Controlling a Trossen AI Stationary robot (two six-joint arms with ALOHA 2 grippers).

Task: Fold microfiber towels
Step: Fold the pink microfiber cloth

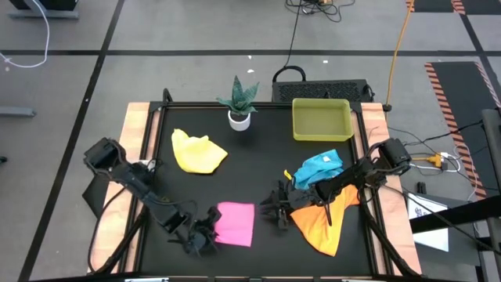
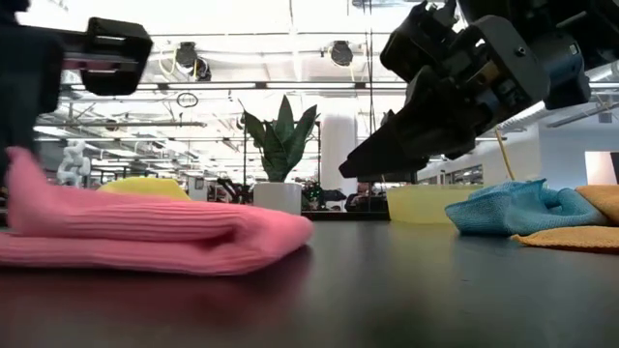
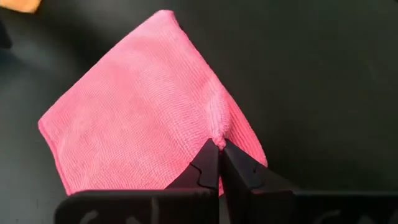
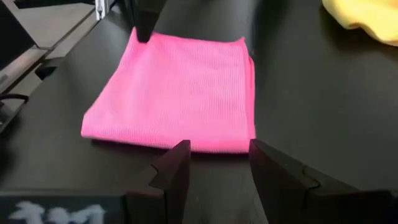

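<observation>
The pink towel should stay in my left gripper a little longer: its held corner is still raised off the black table. I should move the gripper about 4 cm across the table away from my right gripper and about 1 cm down first, then let go.
The pink towel lies folded on the black table, near the front edge. My left gripper is shut on its left edge, near the near-left corner. My right gripper is open and empty just right of the pink towel; in the right wrist view its fingers stand short of the towel's near edge. The orange towel lies spread out under the right arm. The light blue towel lies bunched behind it. The yellow towel lies crumpled at the far left. My left gripper pinches the pink towel's left edge between its two fingertips, close to a corner, and the cloth puckers there. The fingers come in low from the table's left. The held end is raised a little; the rest of the towel lies flat on the table.
A yellow-green plastic tray stands at the far right. A small potted plant stands at the far middle. Bare black table shows between the yellow and blue towels and in front of the pink towel.
</observation>
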